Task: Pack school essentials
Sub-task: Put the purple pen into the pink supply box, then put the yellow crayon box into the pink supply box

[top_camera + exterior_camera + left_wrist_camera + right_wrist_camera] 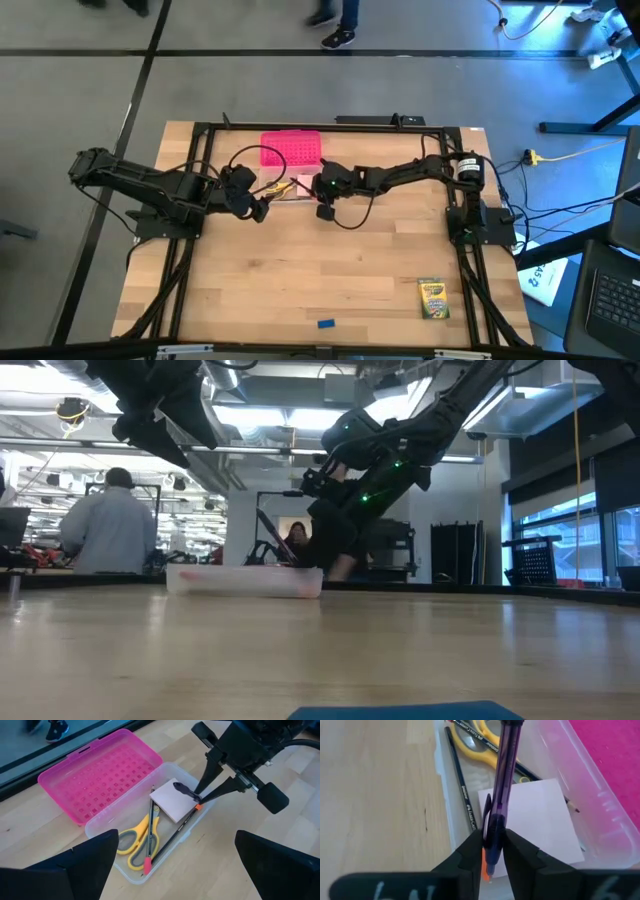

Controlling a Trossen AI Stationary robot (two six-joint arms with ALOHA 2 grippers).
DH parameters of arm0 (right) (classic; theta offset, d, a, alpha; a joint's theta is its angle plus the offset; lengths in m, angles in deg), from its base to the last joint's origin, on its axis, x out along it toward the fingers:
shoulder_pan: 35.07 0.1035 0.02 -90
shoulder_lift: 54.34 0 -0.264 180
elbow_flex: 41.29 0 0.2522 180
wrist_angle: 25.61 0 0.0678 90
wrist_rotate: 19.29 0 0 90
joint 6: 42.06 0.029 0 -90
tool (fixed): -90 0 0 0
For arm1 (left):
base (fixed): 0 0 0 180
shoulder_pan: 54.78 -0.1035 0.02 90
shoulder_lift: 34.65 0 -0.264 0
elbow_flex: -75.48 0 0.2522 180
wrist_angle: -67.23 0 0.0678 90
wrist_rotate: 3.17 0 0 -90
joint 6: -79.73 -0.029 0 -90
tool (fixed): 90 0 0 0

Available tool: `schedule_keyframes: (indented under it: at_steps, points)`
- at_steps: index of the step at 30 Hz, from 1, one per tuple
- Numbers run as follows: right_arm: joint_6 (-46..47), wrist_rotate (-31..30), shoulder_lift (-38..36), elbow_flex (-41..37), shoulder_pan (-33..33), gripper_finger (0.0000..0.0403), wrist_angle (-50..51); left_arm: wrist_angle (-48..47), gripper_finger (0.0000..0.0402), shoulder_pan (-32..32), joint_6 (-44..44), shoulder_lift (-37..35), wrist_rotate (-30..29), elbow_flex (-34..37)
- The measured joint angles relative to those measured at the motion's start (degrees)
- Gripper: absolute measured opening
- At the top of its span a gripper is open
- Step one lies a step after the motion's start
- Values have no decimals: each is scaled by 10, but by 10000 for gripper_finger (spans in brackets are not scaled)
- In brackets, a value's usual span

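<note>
The purple pen (505,765) is over the notepad inside the clear plastic box's rim and would lie in the box, so my right gripper needs to release it.
A clear plastic box (150,845) with an open pink lid (291,149) stands at the table's far middle. In it lie yellow-handled scissors (137,837), thin pencils (172,836) and a pink square notepad (171,802). My right gripper (493,842) hangs over the box's right end, shut on a dark purple pen (505,765). My left gripper (258,207) hovers open just near-left of the box, touching nothing. The green-yellow crayon box (432,298) and the blue eraser (326,323) lie flat near the table's near edge. My right gripper pinches the pen between its two fingers at the clip end (492,820). The fingers slant down from the table's right. The pen runs on forward from between them, over the notepad and the box. Whether its far tip (176,784) rests on the notepad I cannot tell.
Bare wood lies between the box and the table's near edge. The black frame rails (470,270) run along both sides of the table. A cable (350,222) loops in the air from the right arm. People (108,525) are in the room behind.
</note>
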Motion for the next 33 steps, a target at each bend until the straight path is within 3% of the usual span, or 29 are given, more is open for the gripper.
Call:
schedule_keyframes:
  at_steps: [20,33]
  points:
    - [-15,0,-12,0,1,120,22,0,396,0,-4,0,0,0]
    - [-41,-5,-155,0,53,118,177,-5,396,5,-4,0,1,0]
